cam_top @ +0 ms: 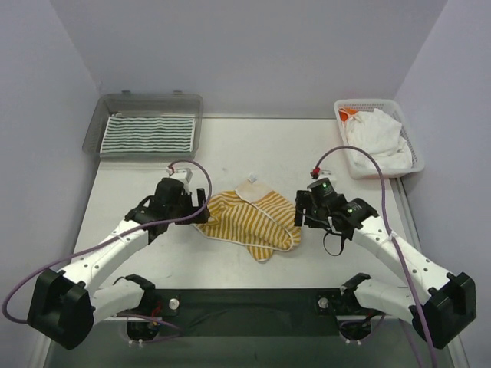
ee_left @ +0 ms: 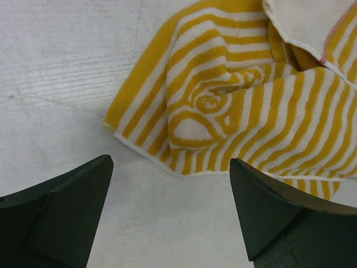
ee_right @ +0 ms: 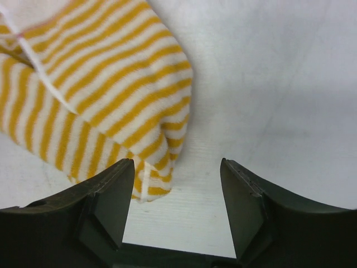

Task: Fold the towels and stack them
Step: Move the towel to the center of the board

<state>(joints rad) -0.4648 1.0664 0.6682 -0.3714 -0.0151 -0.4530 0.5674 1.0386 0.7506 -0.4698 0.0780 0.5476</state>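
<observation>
My left gripper grabs the yellow-and-white towel's nearest exposed corner next, to stretch the towel flat for folding.
A yellow-and-white striped towel [cam_top: 253, 224] lies crumpled at the middle of the table, a pale corner turned up at its far edge. My left gripper [cam_top: 201, 207] stands open just off its left edge; the left wrist view has the towel [ee_left: 234, 95] beyond the spread fingers [ee_left: 67, 212], not between them. At the towel's right edge my right gripper [cam_top: 301, 211] is open, a corner of the towel [ee_right: 111, 95] lying loose beside its left finger [ee_right: 106, 206]. A folded green-and-white striped towel [cam_top: 149, 133] rests in the grey tray [cam_top: 92, 134]. White towels [cam_top: 376, 138] fill the mesh basket [cam_top: 413, 149].
The tray sits at the far left corner and the basket at the far right corner. An orange item [cam_top: 349, 114] shows at the basket's far end. Purple cables loop over both arms. The table's near edge holds the arm bases.
</observation>
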